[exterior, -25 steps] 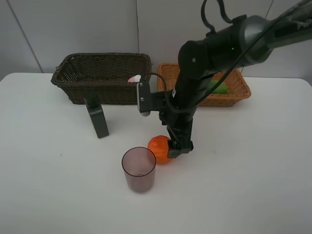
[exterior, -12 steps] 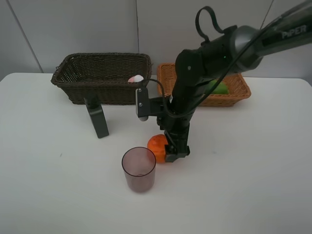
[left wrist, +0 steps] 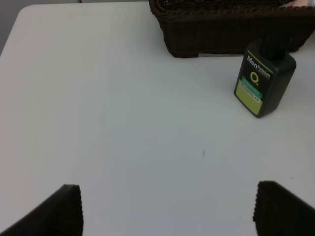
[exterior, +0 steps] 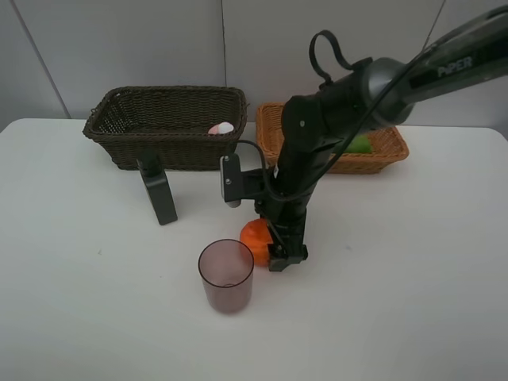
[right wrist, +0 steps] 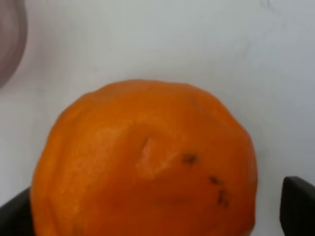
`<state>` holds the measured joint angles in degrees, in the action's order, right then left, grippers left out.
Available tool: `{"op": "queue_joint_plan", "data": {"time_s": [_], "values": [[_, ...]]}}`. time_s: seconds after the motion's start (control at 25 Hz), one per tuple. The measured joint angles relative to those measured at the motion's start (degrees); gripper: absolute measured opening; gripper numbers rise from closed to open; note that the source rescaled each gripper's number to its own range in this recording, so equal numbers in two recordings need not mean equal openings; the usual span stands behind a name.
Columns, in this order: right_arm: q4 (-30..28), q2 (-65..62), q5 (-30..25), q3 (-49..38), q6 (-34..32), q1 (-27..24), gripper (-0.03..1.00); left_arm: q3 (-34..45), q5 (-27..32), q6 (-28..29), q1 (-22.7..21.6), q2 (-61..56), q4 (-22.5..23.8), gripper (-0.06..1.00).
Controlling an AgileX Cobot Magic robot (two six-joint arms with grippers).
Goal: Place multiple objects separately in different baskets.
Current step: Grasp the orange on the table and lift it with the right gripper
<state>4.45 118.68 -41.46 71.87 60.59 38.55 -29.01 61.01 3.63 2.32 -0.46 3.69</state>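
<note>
The right gripper grabs the orange citrus by its round body [exterior: 255, 238] next. Then the right gripper places the citrus in the tan basket [exterior: 373, 163].
An orange citrus [exterior: 254, 236] lies on the white table, and my right gripper [exterior: 278, 252] is lowered around it with its jaws open. In the right wrist view the orange [right wrist: 147, 162] fills the frame between the two dark fingertips [right wrist: 298, 205]. A mauve cup [exterior: 226, 275] stands upright just left of it. A black bottle with a green and yellow label [exterior: 159, 190] stands in front of the dark brown basket [exterior: 175, 151], also seen in the left wrist view. A pink white-capped bottle [exterior: 221, 128] lies in the dark basket. A green fruit [exterior: 359, 145] sits in the light tan basket [exterior: 373, 163]. My left gripper [left wrist: 170, 209] hangs open over bare table.
The right arm [exterior: 333, 103] reaches across in front of the tan basket. Its wrist camera block [exterior: 230, 181] hangs near the dark basket's right corner. The table's far edge meets a grey wall behind both baskets.
The right gripper has come down and slightly left, settling around the orange. The orange, cup, bottles and left gripper have stayed in place.
</note>
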Motion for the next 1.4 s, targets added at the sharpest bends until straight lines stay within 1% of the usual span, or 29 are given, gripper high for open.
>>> {"op": "queue_joint_plan", "data": {"time_s": [0.32, 0.4, 0.48, 0.52, 0.56, 1.4], "values": [[0.1, 1.6, 1.0, 0.0, 0.1, 0.0, 0.99, 0.0, 0.0, 0.0, 0.0, 0.0, 0.0, 0.9], [0.1, 1.7, 1.8, 0.0, 0.1, 0.0, 0.97, 0.0, 0.0, 0.0, 0.0, 0.0, 0.0, 0.9], [0.1, 1.7, 2.4, 0.0, 0.1, 0.0, 0.87, 0.0, 0.0, 0.0, 0.0, 0.0, 0.0, 0.9], [0.1, 1.7, 2.7, 0.0, 0.1, 0.0, 0.76, 0.0, 0.0, 0.0, 0.0, 0.0, 0.0, 0.9], [0.1, 1.7, 3.0, 0.0, 0.1, 0.0, 0.63, 0.0, 0.0, 0.0, 0.0, 0.0, 0.0, 0.9], [0.1, 1.7, 3.0, 0.0, 0.1, 0.0, 0.64, 0.0, 0.0, 0.0, 0.0, 0.0, 0.0, 0.9]]}}
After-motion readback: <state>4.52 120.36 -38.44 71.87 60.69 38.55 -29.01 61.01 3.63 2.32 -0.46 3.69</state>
